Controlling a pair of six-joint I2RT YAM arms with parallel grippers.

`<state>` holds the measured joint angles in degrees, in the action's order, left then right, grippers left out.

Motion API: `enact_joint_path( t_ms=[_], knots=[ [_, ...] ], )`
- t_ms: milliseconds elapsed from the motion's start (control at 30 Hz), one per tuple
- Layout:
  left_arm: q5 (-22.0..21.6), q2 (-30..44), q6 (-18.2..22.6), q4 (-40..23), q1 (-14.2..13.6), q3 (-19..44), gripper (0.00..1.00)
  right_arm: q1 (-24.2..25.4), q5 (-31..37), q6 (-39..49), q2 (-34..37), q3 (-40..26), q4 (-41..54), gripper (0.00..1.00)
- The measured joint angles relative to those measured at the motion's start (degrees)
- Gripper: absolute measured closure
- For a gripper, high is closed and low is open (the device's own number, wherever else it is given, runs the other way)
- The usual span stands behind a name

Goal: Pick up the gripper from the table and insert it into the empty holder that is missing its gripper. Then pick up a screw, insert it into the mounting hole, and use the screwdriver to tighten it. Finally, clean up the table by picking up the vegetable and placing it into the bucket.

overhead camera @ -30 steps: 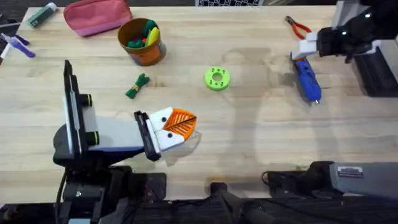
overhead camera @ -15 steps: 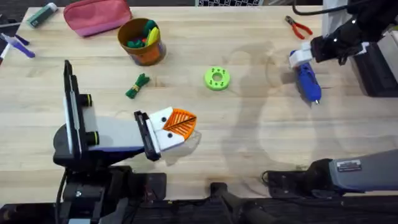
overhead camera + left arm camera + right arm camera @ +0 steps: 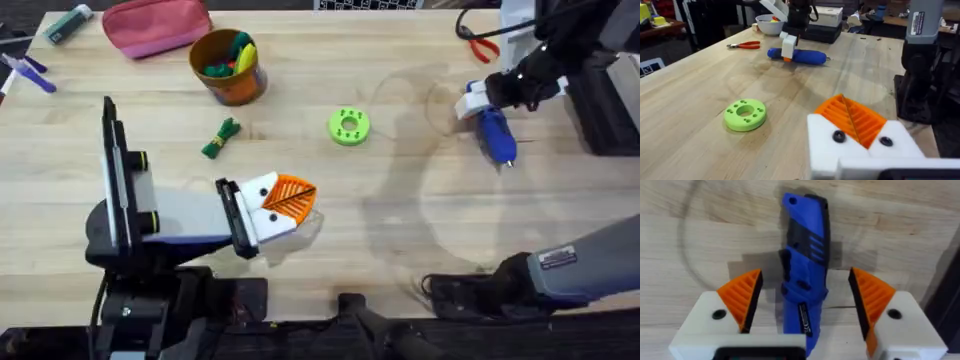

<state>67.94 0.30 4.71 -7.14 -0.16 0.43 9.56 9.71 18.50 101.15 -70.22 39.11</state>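
I need to tighten the screw in the mounting hole, so next I need to grab the blue screwdriver by its handle [image 3: 807,262] with my right gripper.
The blue screwdriver [image 3: 493,135] lies at the table's right. My right gripper [image 3: 473,100] is over its rear end, open, with an orange pad on each side of the screwdriver [image 3: 805,275] and a gap to both. My left gripper [image 3: 298,196] rests near the front middle, shut with nothing held. Its two white holders [image 3: 860,145] each carry an orange ribbed gripper [image 3: 852,117], pressed together. A dark round spot shows on each white base; I cannot tell screw from hole. The dark-green cord bundle [image 3: 220,138] lies below the orange-brown bucket [image 3: 228,66].
A green disc [image 3: 348,126] sits mid-table, between the two grippers. Red-handled pliers [image 3: 480,42] lie at the back right, a pink pouch [image 3: 155,25] at the back left. A white bowl [image 3: 769,22] stands beyond the screwdriver [image 3: 800,55]. A black plate of my left arm [image 3: 115,170] rises at the left.
My right gripper has moved left and toward the front, down over the screwdriver's rear end. The left arm and the other things have not moved.
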Motion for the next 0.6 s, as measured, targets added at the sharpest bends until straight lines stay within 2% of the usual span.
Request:
enact_joint_path(
  t_ms=[467,600],
  knots=[
    [0.0,0.0,0.0,0.0,0.0,0.0,0.981,0.6,-0.8,-0.5,5.3,-2.9,-0.6,0.024],
    [0.0,0.0,0.0,0.0,0.0,0.0,0.981,0.9,-1.0,-1.0,5.4,-2.9,-1.2,0.111]
  ],
)
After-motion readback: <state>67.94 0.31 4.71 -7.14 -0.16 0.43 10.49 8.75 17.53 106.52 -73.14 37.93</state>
